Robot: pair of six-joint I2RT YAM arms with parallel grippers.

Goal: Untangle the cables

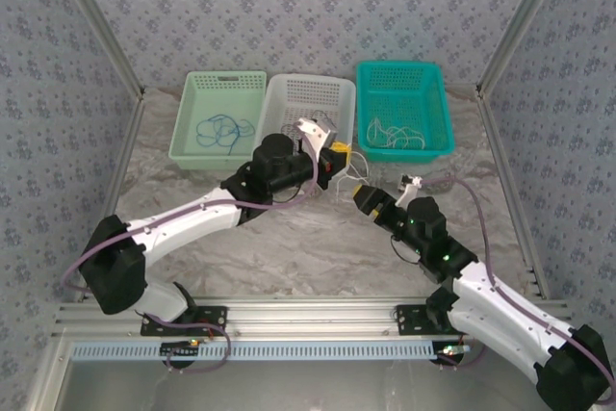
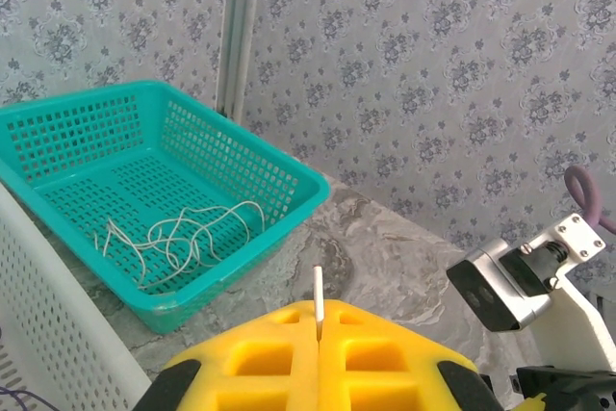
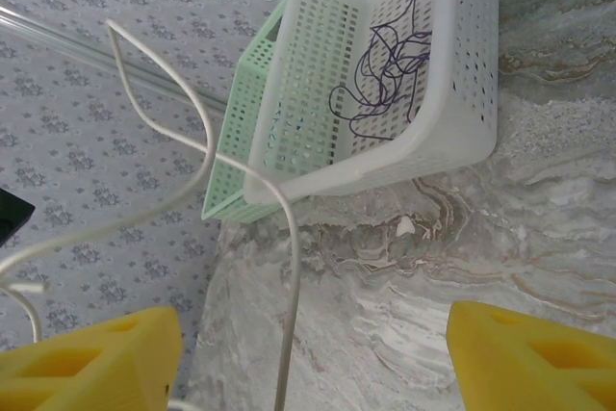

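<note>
My left gripper has the cable end. My right gripper will next grip the cable's hanging part (image 1: 363,178) (image 3: 292,301), away from that end, to untangle the whitish cable.
My left gripper (image 1: 334,162) hangs in front of the white basket (image 1: 289,93), its yellow jaws pressed together on the end of a whitish cable (image 2: 318,288) that sticks up from the seam. This cable (image 3: 290,276) loops down between the wide-apart yellow fingers (image 3: 96,363) of my right gripper (image 1: 363,195), which is open and touches nothing. A dark purple cable (image 3: 383,69) lies tangled in the white basket (image 3: 452,132). A blue cable (image 1: 221,129) lies in the light green basket (image 1: 192,84). Another whitish cable (image 2: 183,233) lies in the teal basket (image 2: 289,175).
The three baskets stand side by side at the back of the marbled table (image 1: 318,238). Patterned walls and metal frame posts (image 1: 505,36) close in the sides. Both grippers are close together at mid-table.
</note>
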